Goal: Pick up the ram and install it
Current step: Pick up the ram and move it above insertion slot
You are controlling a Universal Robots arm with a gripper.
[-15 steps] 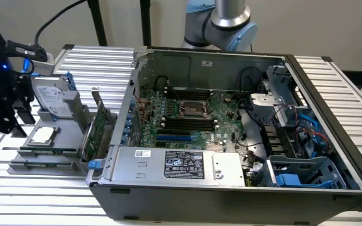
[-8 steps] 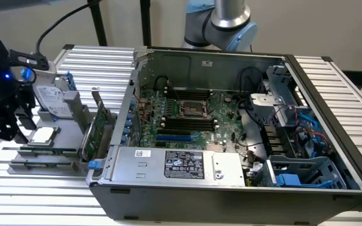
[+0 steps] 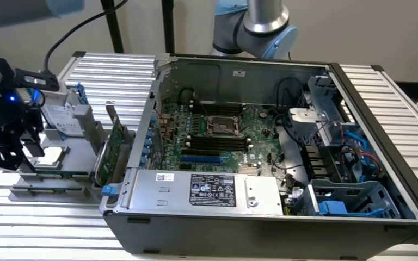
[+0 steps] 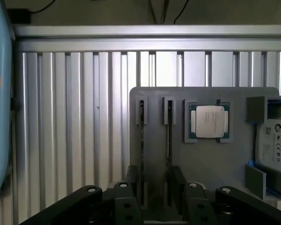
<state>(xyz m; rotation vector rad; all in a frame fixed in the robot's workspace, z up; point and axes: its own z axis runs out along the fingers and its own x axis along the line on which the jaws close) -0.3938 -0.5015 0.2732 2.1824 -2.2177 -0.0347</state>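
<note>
Holder posts hold the ram stick at both ends, so my gripper will next grip the bare middle of its long edge to install it.
Two ram sticks stand edge-on in narrow slots of a grey holder. One ram stick and the other appear as thin dark lines. My gripper hangs just above the holder, open, with its dark fingers on the outer sides of the two sticks and nothing held. In the exterior view the gripper is at the far left, over the holder on the slatted table.
A square silver processor and a labelled drive share the holder. A green expansion card stands between the holder and the open computer case. Black memory slots lie on the motherboard. Another arm stands behind.
</note>
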